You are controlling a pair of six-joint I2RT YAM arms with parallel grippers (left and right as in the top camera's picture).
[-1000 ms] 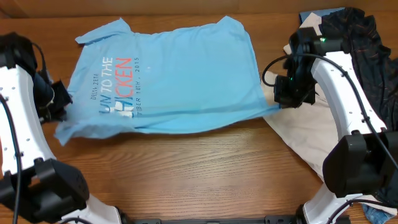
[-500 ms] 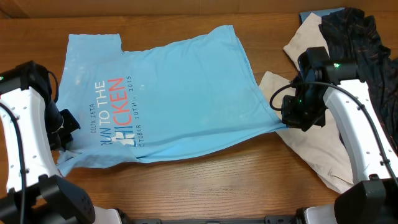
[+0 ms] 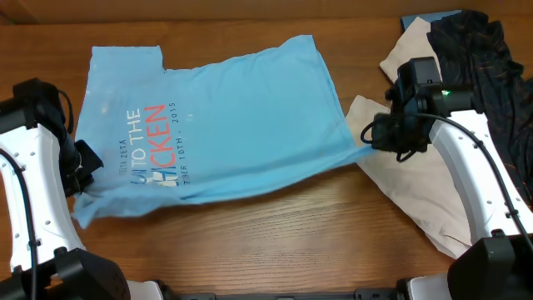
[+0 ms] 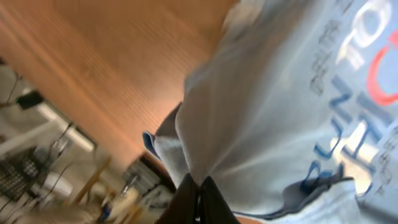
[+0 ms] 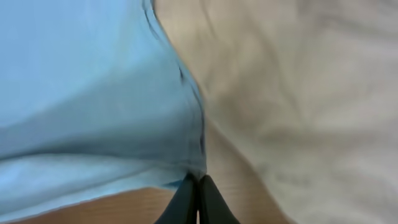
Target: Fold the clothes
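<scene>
I should first lower my left gripper about 6 cm, because the shirt's edge is above the table and its corner would fall short if I opened now.
The light blue T-shirt with white and coral lettering lies spread across the table, its near edge lifted and taut between both grippers. My left gripper is shut on the shirt's left near corner; in the left wrist view the cloth bunches into the closed tips. My right gripper is shut on the right near corner. The right wrist view shows the blue hem pinched at the tips. A cream garment lies under the right arm, and a black one behind it.
The cream garment spreads right of the shirt towards the table's front right. A dark blue item peeks out at the back right. Bare wooden table runs along the front.
Both grippers dragged the shirt's near edge towards the front, flattening its far part and sleeve. In the last half second the right gripper moved back and left a little, and the near edge rose.
</scene>
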